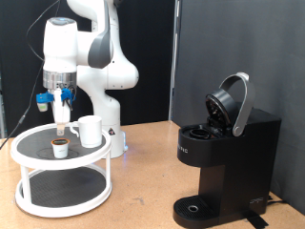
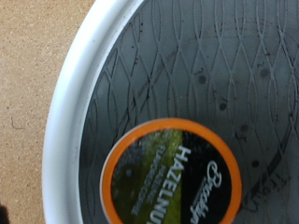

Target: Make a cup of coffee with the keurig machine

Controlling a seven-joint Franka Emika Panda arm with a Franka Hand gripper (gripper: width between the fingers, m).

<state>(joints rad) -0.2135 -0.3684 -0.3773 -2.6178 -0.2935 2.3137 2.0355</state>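
Observation:
The coffee pod [image 1: 60,145] [image 2: 173,177] on the top level of the stand is still below my gripper's fingers, so they would miss it if they closed now. My gripper should go down first, then close on the pod.
My gripper [image 1: 62,122] points straight down just above a small brown-topped coffee pod [image 1: 60,145] on the top tier of a white round stand [image 1: 38,162]. Nothing shows between its fingers. The wrist view looks down on the pod [image 2: 173,177], with its orange rim and green "Hazelnut" label, lying on the stand's dark patterned top near the white rim [image 2: 79,93]; no fingers show there. The cup [image 1: 91,131], a white mug, stands on the same tier beside the pod. The keurig machine [image 1: 224,167] stands at the exterior view's right with its lid [image 1: 232,103] raised.
The stand has a lower tier [image 1: 62,196] under the top one. The machine's round drip tray [image 1: 195,207] holds nothing. The robot's white base [image 1: 110,124] stands behind the stand. Bare wooden table [image 1: 143,191] lies between stand and machine.

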